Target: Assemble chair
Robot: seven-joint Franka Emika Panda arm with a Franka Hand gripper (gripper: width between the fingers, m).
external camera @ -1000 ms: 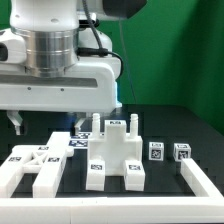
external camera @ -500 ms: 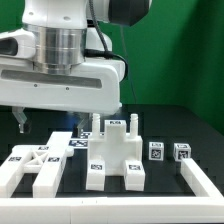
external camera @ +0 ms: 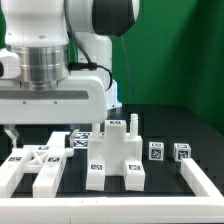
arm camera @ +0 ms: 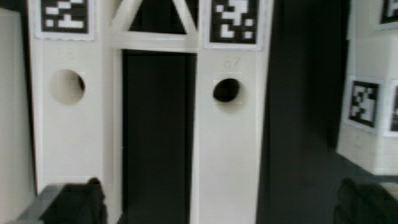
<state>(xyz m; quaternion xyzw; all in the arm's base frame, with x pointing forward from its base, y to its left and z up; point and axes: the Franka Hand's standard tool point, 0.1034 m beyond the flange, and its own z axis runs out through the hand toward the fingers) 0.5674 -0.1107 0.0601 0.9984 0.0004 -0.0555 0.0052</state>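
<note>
I should next grab the frame piece (external camera: 35,165) with my gripper by its tagged bar with the round hole (external camera: 48,178), to assemble it with the blocky piece.
Several white chair pieces with square tags lie on the black table. A blocky piece with upright pegs (external camera: 113,150) is in the middle. A flat frame piece (external camera: 35,165) lies at the exterior view's left. Two small tagged cubes (external camera: 156,151) (external camera: 181,152) sit at the right. My gripper (external camera: 42,134) hangs above the frame piece, open and empty. In the wrist view its two dark fingertips (arm camera: 75,204) stand wide apart on either side of the frame's right white bar, the left one over the left bar, each bar with a round hole. The gripper (arm camera: 222,205) holds nothing.
A white L-shaped border rail (external camera: 205,182) runs along the table's front and right side. A green backdrop stands behind. The big arm body fills the upper left of the exterior view and hides part of the table behind it.
The arm has shifted toward the exterior view's left and come down a little over the frame piece. The chair pieces have not moved.
</note>
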